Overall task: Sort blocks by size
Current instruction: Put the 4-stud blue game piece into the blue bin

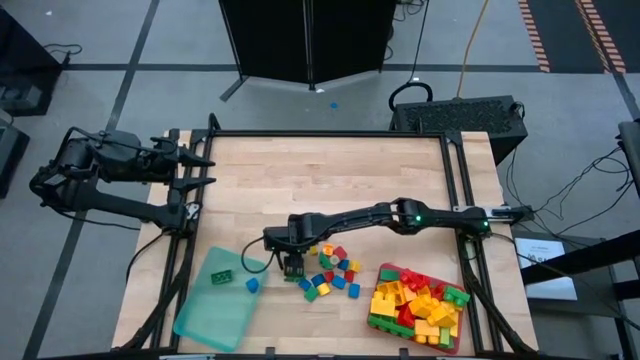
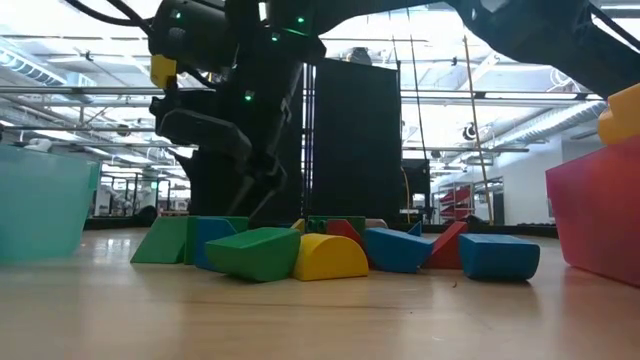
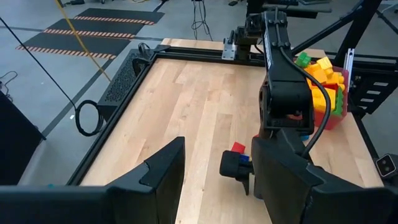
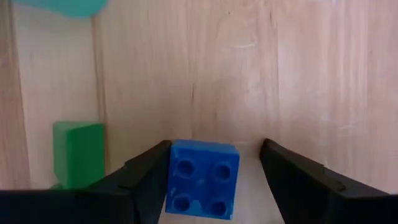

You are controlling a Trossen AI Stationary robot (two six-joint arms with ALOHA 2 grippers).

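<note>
I should close my right gripper on the blue block [image 4: 202, 180] now, as its fingers reach down around the block, one beside the block's side near the wood, and would hold it.
My right gripper [image 1: 292, 266] reaches down, open, at the left end of a scatter of small blocks [image 1: 332, 272] on the table. In the right wrist view a blue four-stud block [image 4: 202, 179] lies studs up on the wood between its fingers. A green block [image 4: 78, 153] lies beside it. A green block [image 1: 222, 276] and a blue one [image 1: 252, 286] lie in the teal tray [image 1: 205, 315]. Larger blocks fill the red tray [image 1: 385, 322]. My left gripper [image 1: 205, 170] waits open at the far left, off the table's edge. My right gripper comes at the blue block from above, slanting down. One finger [image 4: 146, 171] stands right against the block's side [image 4: 172, 180]; whether it touches, I cannot tell. The other finger [image 4: 292, 177] is clear of the block. The block rests flat on the table.
The black frame rails [image 1: 455, 190] run along the table's left, far and right edges. Bare wood [image 1: 320, 175] spreads across the far half. In the low view the blocks [image 2: 330, 255] lie in a row between the teal tray [image 2: 40, 205] and the red tray [image 2: 600, 210].
</note>
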